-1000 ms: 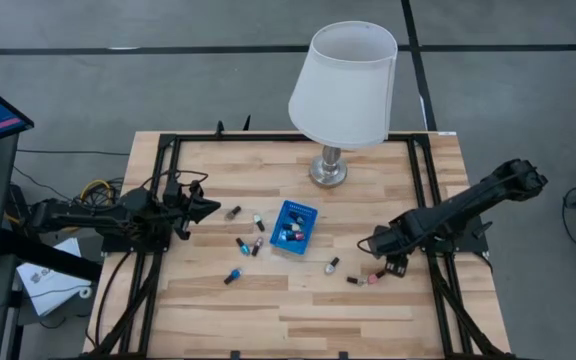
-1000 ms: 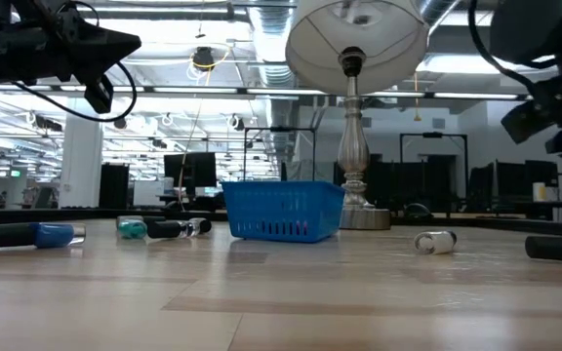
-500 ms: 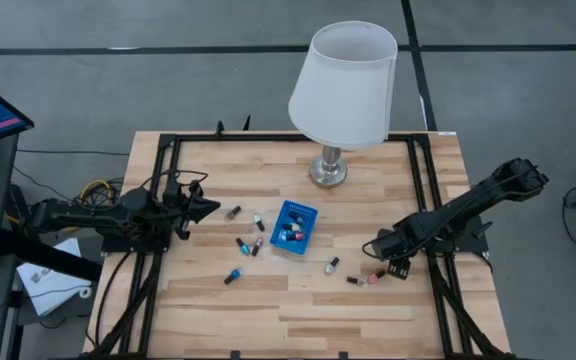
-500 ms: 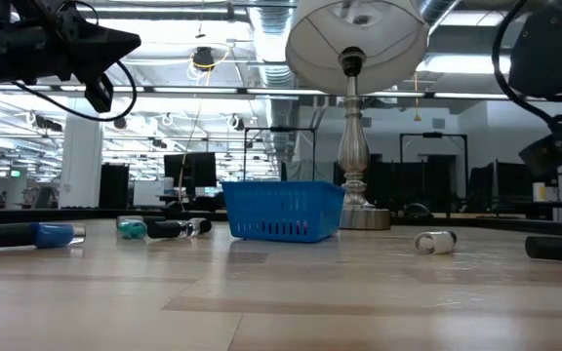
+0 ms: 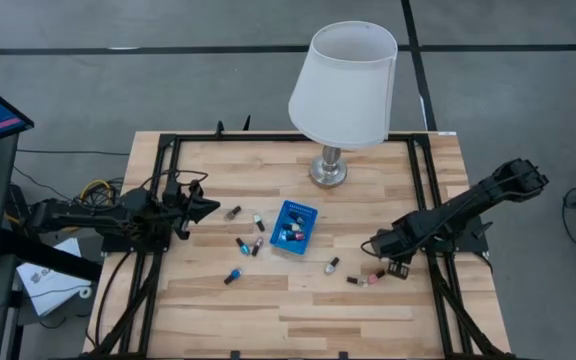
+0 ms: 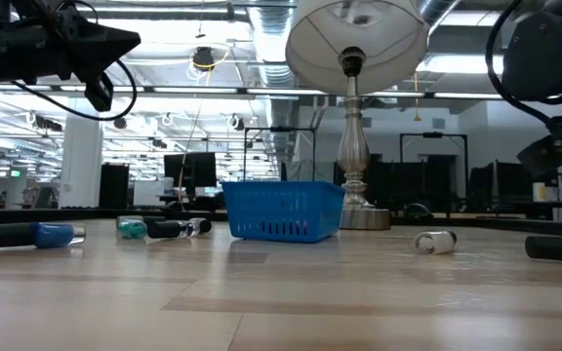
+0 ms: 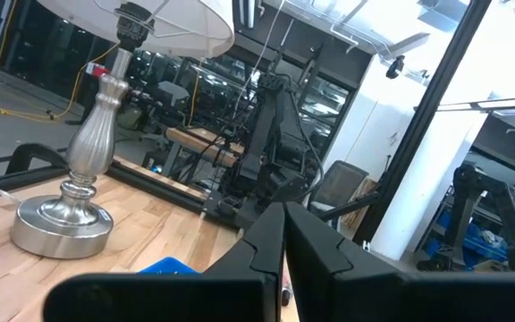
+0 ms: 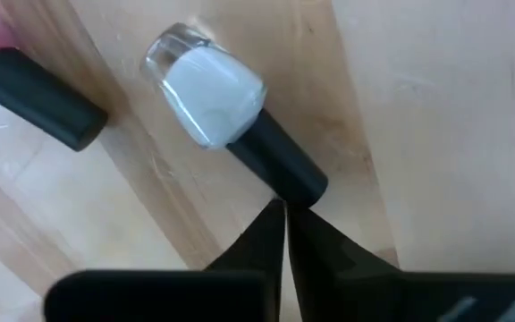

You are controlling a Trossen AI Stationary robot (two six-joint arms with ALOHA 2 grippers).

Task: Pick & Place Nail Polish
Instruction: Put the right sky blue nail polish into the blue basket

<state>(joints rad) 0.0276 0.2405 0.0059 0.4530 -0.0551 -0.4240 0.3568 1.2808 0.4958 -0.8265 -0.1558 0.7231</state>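
Note:
The robot's right gripper is closed beside the white bottle [image 8: 212, 95], so next it will open again, then move over the bottle to close on the bottle's black cap.
Several nail polish bottles lie on their sides on the wooden table, among them a white one with a black cap [image 8: 206, 98] [image 5: 333, 266] and a pink one [image 5: 375, 275]. More bottles lie in the blue basket [image 5: 294, 227]. My right gripper [image 8: 284, 210] [image 5: 371, 244] is shut, with nothing between its fingers, and its tips sit at the free end of the white bottle's cap. My left gripper [image 5: 213, 208] [image 7: 284, 215] waits shut above the table's left side. My right gripper's shut fingertips [image 8: 271, 219] stand right at the free end of the white bottle's black cap [image 8: 304, 183]. I cannot tell whether they touch it. The bottle lies flat on the table, outside the fingers.
A lamp with a white shade [image 5: 343, 85] stands on a metal base [image 5: 328, 170] at the far middle. Other loose bottles lie left of the basket [image 5: 240, 243] [image 5: 233, 276] and a dark one [image 5: 352, 281] lies near the pink one. Black frame rails [image 5: 423, 190] run along the table's sides.
My right gripper has come down toward the table by the white bottle. The bottles and the left arm have kept still.

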